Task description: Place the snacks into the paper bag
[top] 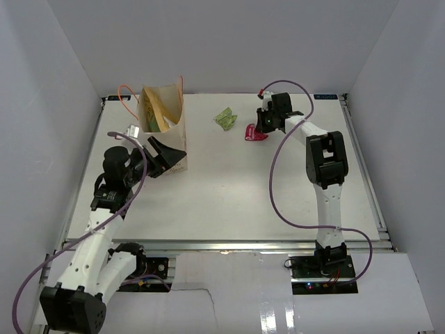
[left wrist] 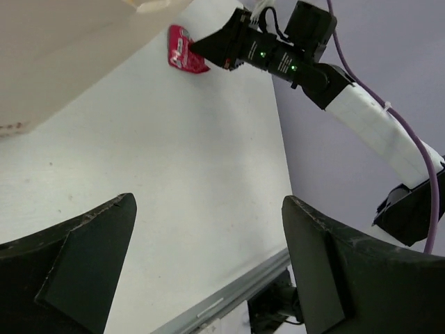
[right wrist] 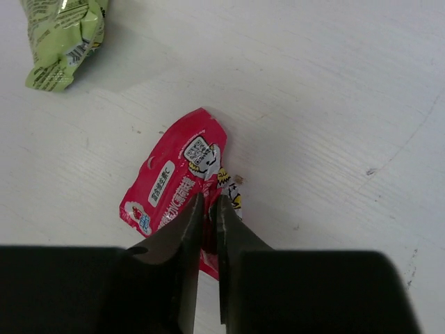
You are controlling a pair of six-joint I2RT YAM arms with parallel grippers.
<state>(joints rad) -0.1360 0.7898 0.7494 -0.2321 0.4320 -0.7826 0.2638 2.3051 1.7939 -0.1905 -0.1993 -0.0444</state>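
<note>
My left gripper grabs the pink-red packet by its uncovered end next, because my right gripper's fingers hold the pinched fold.
The cream paper bag stands at the far left with orange cord handles; yellow and tan packets show inside its open top. Its wall fills the top left of the left wrist view. A pink-red packet lies on the table just right of centre, near the back, also seen in the left wrist view. My right gripper is shut, pinching a fold of the pink-red packet on the table. A green packet lies to its left. My left gripper is open and empty beside the bag's base.
White walls enclose the table on three sides. A metal rail runs along the near edge. The right arm's purple cable loops over the table's right half.
</note>
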